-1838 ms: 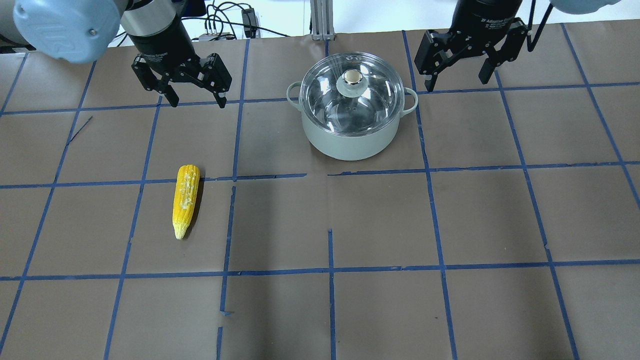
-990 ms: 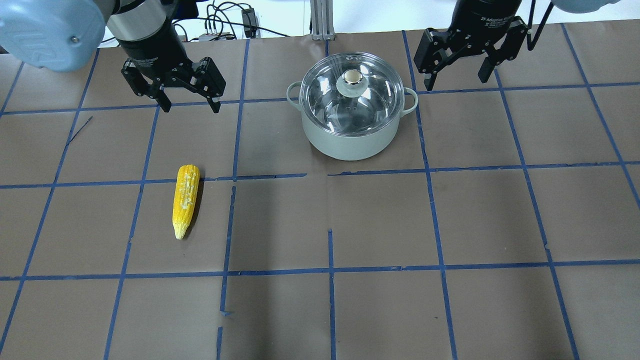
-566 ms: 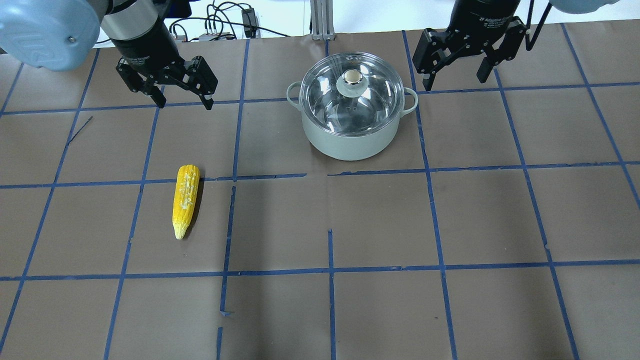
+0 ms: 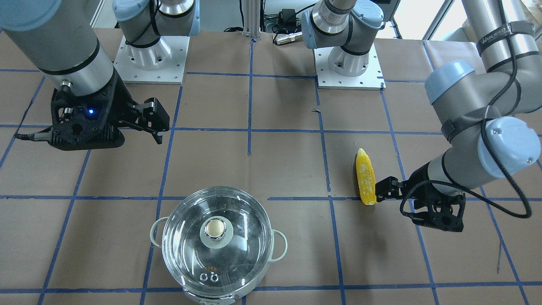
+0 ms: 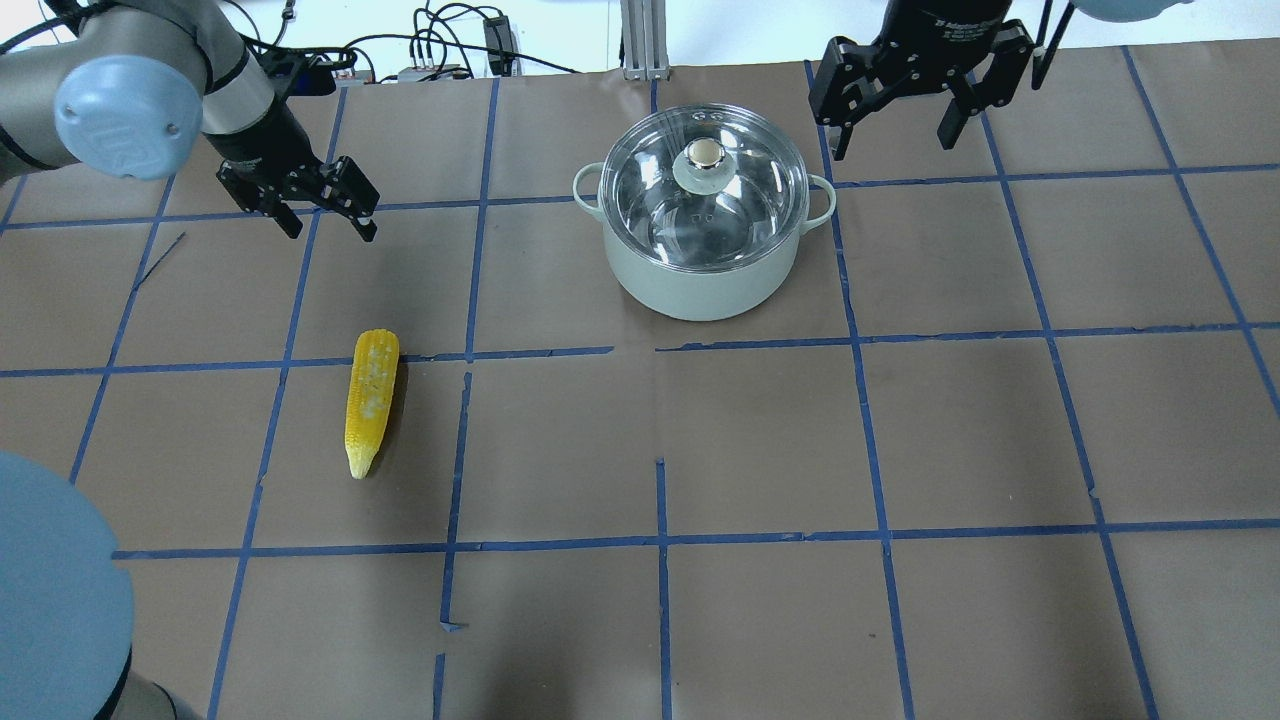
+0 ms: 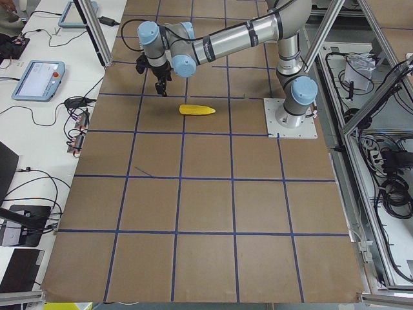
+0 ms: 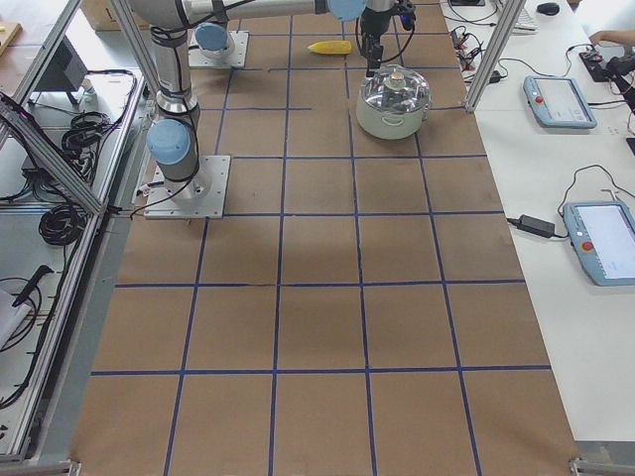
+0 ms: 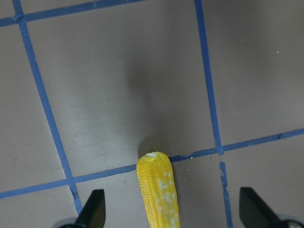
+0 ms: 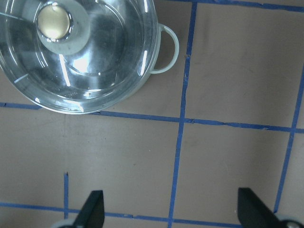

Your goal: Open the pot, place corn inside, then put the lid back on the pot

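My right gripper needs to grab the glass lid by its center knob point(image 4: 214, 228) next, and that will open the pot for the corn point(image 4: 366, 176).
The pot point(image 5: 700, 290) stands at the far middle of the table with the glass lid point(image 5: 745, 215) on it, its knob point(image 5: 706, 154) at centre. The corn point(image 5: 371, 400) lies on the table to the left, tapered end toward the near edge. My left gripper point(image 5: 330, 230) is open and empty, hovering beyond the corn's blunt end. In the left wrist view the corn point(image 8: 159, 192) lies between the open fingertips point(image 8: 92, 211). My right gripper point(image 5: 890, 140) is open and empty, above and to the right of the pot. The right wrist view shows the lid point(image 9: 102, 52) at top left.
Brown paper with a blue tape grid covers the table point(image 5: 760, 450). Cables and a metal post point(image 5: 640, 40) sit past the far edge. My left arm's elbow point(image 5: 50, 600) fills the overhead view's lower left corner. Both arm bases point(image 4: 347, 55) stand on white plates.
My left gripper has moved left and down toward the table, staying open. My right gripper has shifted slightly left and farther back, still open. Pot, lid and corn have not moved.
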